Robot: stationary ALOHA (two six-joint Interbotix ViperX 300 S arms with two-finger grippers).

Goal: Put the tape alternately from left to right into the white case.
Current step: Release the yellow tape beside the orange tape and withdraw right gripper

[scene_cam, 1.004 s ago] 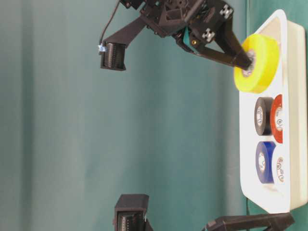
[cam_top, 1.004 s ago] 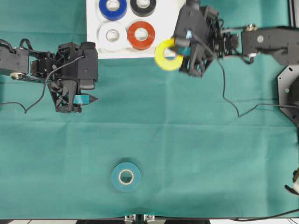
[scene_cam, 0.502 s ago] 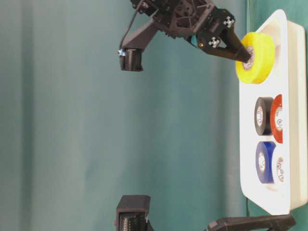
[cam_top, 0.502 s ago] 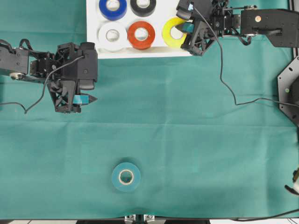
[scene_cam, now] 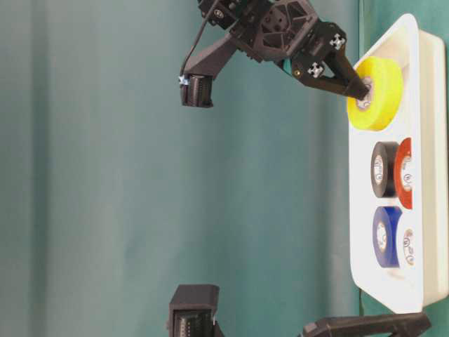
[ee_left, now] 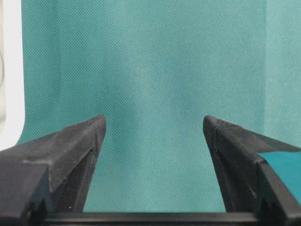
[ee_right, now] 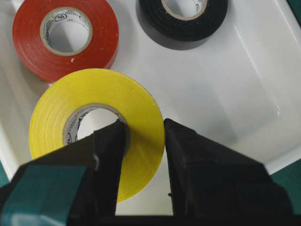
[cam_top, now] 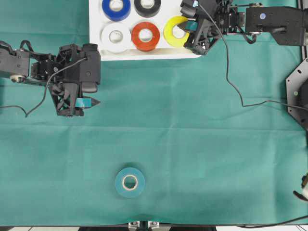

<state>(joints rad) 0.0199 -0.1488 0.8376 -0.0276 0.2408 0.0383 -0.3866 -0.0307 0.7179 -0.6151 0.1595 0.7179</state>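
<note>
My right gripper is holding the yellow tape low over the bottom of the case in the right wrist view, so it needs to let go: the tape would lie in the case.
The white case lies at the table's far edge and holds a blue, a black, a white and a red-orange tape. My right gripper is shut on the yellow tape, one finger in the core and one outside. The roll hangs tilted low over the case floor, beside the red-orange roll. A teal tape lies flat near the front edge. My left gripper hovers open and empty over the cloth, left of centre.
Green cloth covers the table. A black cable trails from the right arm across the cloth. The case's rounded corner shows at the edge of the left wrist view. The black roll lies beyond the yellow one.
My right gripper carried the yellow roll from in front of the case over its rim and lowered it beside the red-orange roll. The left arm stayed still.
</note>
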